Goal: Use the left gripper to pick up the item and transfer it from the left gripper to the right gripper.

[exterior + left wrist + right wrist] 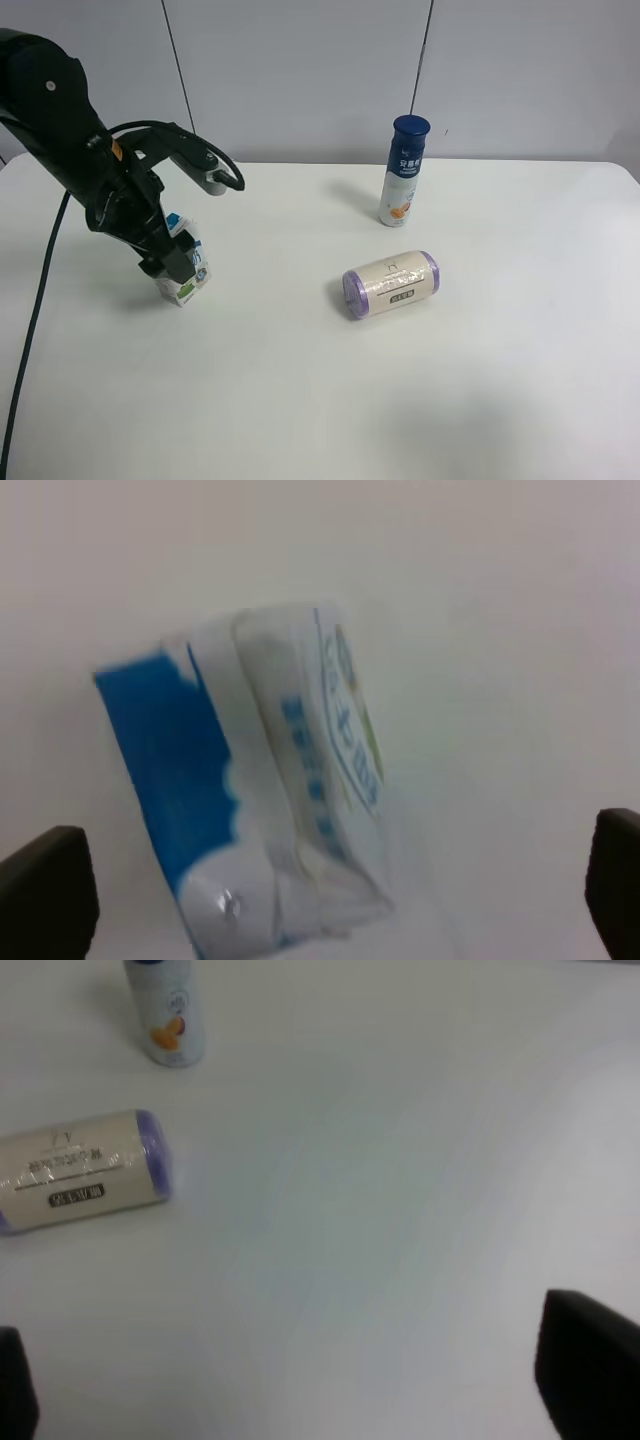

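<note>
I should next grab the milk carton by its blue upper end (177, 225) with my left gripper, so that the milk carton's green-printed base (184, 291) stays free for my right gripper.
The item, a small white milk carton (186, 272) with blue and green print, stands slightly tilted on the white table at the exterior high view's left. The black left gripper (174, 264), with a light grey part, is lowered over it. In the left wrist view the carton (260, 790) lies between the two black fingertips (45, 890), which stand wide apart at the frame's edges and do not touch it. That gripper (330, 885) is open. The right gripper (300, 1380) is open and empty above bare table. The right arm is out of the exterior high view.
A cream roll with purple ends (391, 283) lies mid-table; it also shows in the right wrist view (80, 1170). A tall blue-capped bottle (404, 172) stands behind it, also in the right wrist view (167, 1015). A black cable hangs at the far left.
</note>
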